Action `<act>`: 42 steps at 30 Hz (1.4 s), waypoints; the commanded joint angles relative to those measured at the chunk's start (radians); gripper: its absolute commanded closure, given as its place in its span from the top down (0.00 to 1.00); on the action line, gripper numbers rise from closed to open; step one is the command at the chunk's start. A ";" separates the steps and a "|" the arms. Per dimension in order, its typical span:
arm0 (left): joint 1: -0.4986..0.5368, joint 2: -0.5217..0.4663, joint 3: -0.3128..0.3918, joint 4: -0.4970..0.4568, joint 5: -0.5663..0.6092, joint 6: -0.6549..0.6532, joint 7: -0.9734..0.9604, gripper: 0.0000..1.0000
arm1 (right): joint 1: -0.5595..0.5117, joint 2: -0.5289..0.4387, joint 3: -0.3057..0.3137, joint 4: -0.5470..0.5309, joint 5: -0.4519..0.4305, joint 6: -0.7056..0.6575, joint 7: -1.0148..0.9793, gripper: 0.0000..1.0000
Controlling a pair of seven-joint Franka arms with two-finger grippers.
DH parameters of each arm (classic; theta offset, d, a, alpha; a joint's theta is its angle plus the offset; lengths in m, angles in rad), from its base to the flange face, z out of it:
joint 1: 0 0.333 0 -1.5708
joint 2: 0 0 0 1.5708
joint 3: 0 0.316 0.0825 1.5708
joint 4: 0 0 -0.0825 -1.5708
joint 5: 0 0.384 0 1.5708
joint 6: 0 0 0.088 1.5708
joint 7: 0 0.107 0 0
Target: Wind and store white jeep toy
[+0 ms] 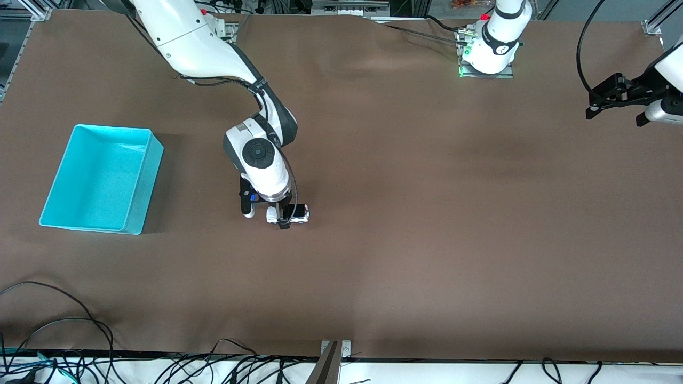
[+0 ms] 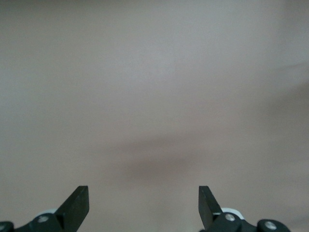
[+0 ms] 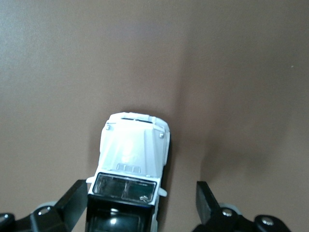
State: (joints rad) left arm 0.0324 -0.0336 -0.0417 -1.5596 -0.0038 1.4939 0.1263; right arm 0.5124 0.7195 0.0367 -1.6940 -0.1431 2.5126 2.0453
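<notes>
The jeep's black roof (image 3: 118, 217) beside the windshield (image 3: 124, 187) is between my fingers in the right wrist view. It is now time to close my right gripper. Closing now would catch the jeep.
The white jeep toy (image 1: 274, 215), with a black roof and dark windows, stands on the brown table near the middle, on the side toward the turquoise bin (image 1: 109, 128). My right gripper (image 1: 286, 217) is down over it, open. In the right wrist view the jeep (image 3: 133, 150) sits between the fingers of the right gripper (image 3: 141, 194). One finger (image 3: 77, 195) is against the jeep's side and the other stands apart from it. My left gripper (image 1: 613, 111) waits open and empty in the air at the left arm's end of the table. The left wrist view shows the left gripper (image 2: 144, 199) over bare table.
The turquoise bin stands empty toward the right arm's end of the table, a short way from the jeep. Cables lie along the table edge nearest the front camera (image 1: 64, 341). The arm bases stand at the edge farthest from the front camera.
</notes>
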 commanded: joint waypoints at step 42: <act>-0.003 0.014 -0.003 0.035 0.015 -0.023 -0.008 1.00 | -0.029 -0.124 -0.044 0.028 -0.021 -0.155 -0.022 0.00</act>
State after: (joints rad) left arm 0.0321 -0.0333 -0.0430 -1.5596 -0.0038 1.4930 0.1263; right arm 0.5032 0.6506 -0.0103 -1.6610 -0.1544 2.4076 2.0489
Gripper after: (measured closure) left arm 0.000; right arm 0.476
